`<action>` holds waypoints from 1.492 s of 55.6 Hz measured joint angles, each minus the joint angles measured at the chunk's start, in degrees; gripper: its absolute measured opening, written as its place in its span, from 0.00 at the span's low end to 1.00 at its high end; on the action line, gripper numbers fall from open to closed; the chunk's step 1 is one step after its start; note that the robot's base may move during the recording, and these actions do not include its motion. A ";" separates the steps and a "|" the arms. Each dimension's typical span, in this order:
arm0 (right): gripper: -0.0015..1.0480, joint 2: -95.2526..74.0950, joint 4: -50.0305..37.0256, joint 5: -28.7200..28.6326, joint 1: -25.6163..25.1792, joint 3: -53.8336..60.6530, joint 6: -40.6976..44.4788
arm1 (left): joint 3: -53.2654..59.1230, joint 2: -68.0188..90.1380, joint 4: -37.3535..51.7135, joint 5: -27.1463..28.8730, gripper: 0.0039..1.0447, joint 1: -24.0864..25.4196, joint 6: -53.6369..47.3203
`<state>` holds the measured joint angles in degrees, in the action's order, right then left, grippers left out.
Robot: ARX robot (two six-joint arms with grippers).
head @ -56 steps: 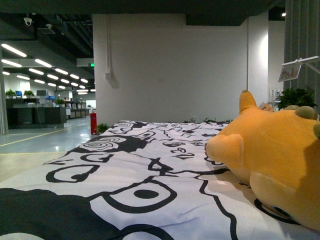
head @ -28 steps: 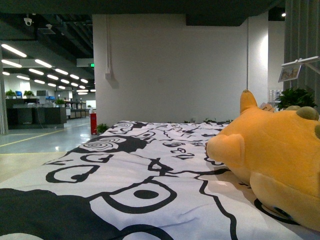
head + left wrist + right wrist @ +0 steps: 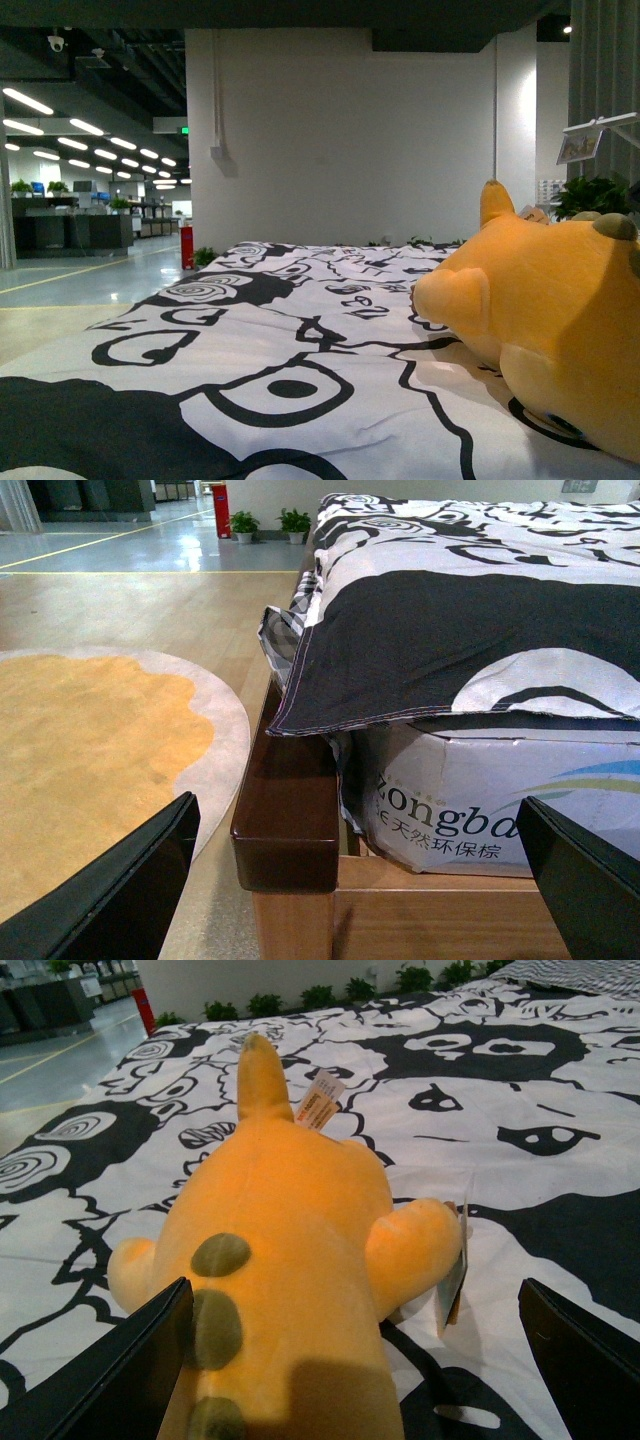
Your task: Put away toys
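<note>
My right gripper grabs the orange-yellow plush by its spotted back (image 3: 262,1365) next, to put away the toys.
An orange-yellow plush toy (image 3: 560,320) lies on the black-and-white patterned bed cover (image 3: 300,340) at the right of the front view. In the right wrist view the plush (image 3: 280,1250) shows from behind, with olive spots on its back and a paper tag. My right gripper (image 3: 360,1360) is open, its jaws wide apart just above and behind the plush, touching nothing. My left gripper (image 3: 360,880) is open and empty, low beside the bed's dark wooden corner post (image 3: 287,810). Neither arm shows in the front view.
A wrapped mattress with printed lettering (image 3: 470,800) sits under the cover on a wooden frame (image 3: 440,920). A round orange-and-white rug (image 3: 90,740) lies on the floor beside the bed. A white wall (image 3: 340,130) and potted plants (image 3: 595,195) stand behind.
</note>
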<state>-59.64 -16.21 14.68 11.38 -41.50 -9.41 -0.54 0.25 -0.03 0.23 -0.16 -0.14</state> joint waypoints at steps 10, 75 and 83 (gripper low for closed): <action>0.94 -0.76 -0.90 1.64 2.60 0.00 0.00 | 0.00 0.00 0.00 0.00 0.94 0.00 0.00; 0.94 -9.77 -13.81 7.63 10.27 5.68 1.49 | 0.00 0.00 0.00 0.00 0.94 0.00 0.00; 0.94 -9.77 -13.81 7.67 10.32 5.68 1.88 | 0.00 0.00 0.00 0.00 0.94 0.00 0.00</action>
<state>-69.41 -30.02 22.35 21.69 -35.81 -7.53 -0.54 0.25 -0.03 0.23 -0.16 -0.14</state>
